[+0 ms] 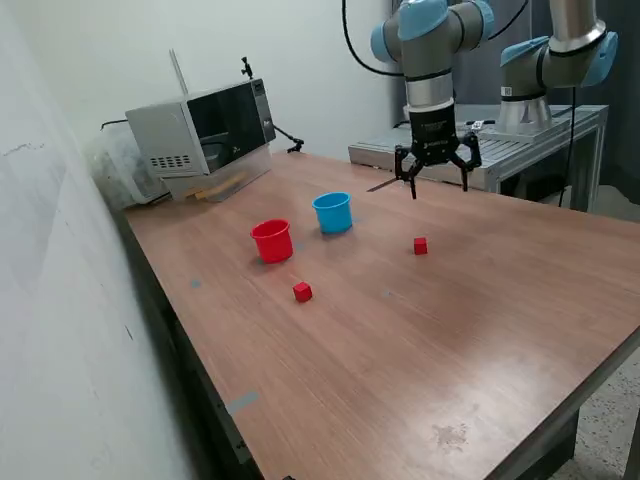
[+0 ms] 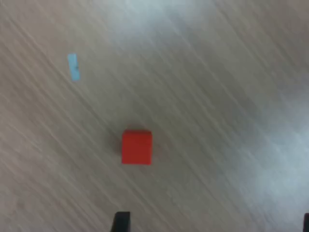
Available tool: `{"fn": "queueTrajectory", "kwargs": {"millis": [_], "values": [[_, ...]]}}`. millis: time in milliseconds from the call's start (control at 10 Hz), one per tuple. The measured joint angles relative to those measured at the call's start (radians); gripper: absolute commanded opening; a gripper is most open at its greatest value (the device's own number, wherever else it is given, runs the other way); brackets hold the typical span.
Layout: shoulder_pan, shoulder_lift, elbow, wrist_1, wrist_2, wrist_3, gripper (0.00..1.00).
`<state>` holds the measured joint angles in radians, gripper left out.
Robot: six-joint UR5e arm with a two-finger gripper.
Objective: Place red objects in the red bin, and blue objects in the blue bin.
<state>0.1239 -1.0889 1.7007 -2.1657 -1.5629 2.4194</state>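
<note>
The gripper grabs a small red cube by its opposite sides next, to drop it into the red bin (image 1: 272, 240).
Two small red cubes lie on the wooden table, one (image 1: 420, 245) nearer my arm and one (image 1: 302, 291) in front of the red cup (image 1: 272, 241). The light blue cup (image 1: 332, 212) stands upright beside the red cup, on the exterior view's right of it. No dark blue cubes show; the insides of the cups are hidden. My gripper (image 1: 439, 190) hangs open and empty, well above the table and behind the nearer red cube. In the wrist view a red cube (image 2: 136, 147) lies on the bare wood, apart from two dark fingertips (image 2: 121, 221).
A microwave (image 1: 205, 130) stands at the table's back corner on the exterior view's left. My arm (image 1: 555, 60) is mounted on a metal bench (image 1: 520, 150) behind the table. A small blue tape mark (image 2: 73, 66) lies on the wood.
</note>
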Motion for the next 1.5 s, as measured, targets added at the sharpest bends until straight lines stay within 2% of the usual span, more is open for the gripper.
{"fn": "queueTrajectory", "kwargs": {"millis": [600,1000,1500], "values": [[-0.008,0.115,-0.037,-0.057,0.001,-0.034,1.0],[-0.014,0.141,-0.038,-0.075,0.001,-0.042,1.0],[-0.059,0.168,-0.033,-0.086,0.001,-0.05,1.0]]}}
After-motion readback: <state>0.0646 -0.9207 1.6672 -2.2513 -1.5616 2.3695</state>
